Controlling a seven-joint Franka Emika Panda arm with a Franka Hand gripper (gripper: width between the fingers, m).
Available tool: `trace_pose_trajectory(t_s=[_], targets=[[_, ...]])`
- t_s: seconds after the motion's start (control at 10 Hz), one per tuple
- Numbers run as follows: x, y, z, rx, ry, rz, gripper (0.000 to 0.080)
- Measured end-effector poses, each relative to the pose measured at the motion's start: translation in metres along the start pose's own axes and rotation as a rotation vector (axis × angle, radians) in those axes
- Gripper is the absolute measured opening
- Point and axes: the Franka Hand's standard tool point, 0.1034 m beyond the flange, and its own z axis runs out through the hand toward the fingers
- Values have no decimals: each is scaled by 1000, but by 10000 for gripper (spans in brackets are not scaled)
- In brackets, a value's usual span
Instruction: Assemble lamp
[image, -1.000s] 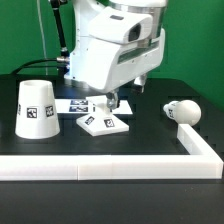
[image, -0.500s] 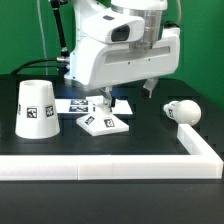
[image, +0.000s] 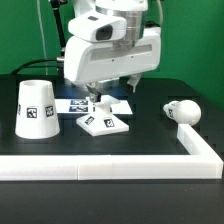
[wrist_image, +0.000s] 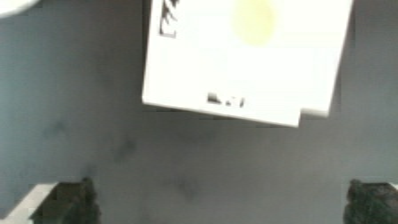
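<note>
I need to move my gripper about 4 cm across toward the white lamp base and lower it about 3 cm before I close on it. My gripper's fingers are over the table, short of the lamp base, so they would miss the lamp base if I closed now.
The flat square lamp base (image: 104, 122) lies on the black table in the middle. The cup-like shade (image: 36, 108) stands on the exterior view's left. The round-headed bulb (image: 182, 111) lies on its side on the exterior view's right. My gripper (image: 115, 92) hangs just behind and above the base, open and empty. In the wrist view the base (wrist_image: 240, 60) shows as a white square ahead of the gripper (wrist_image: 219, 205). The two fingertips (wrist_image: 68, 203) stand far apart over bare table.
The marker board (image: 75, 103) lies flat behind the base, partly under the arm. A low white wall (image: 110, 166) runs along the table's front and turns back along the exterior view's right, close to the bulb.
The arm's hand has swung toward the exterior view's left, over the back of the base. The jaws stay open. The lamp parts have not moved.
</note>
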Motion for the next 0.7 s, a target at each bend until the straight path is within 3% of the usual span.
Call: trace_pose_trajectory(t_s=[0.5,0.7], targets=[[-1,4,6,-1,4,-6,700],[-14,8,10,-30,48,13,700]])
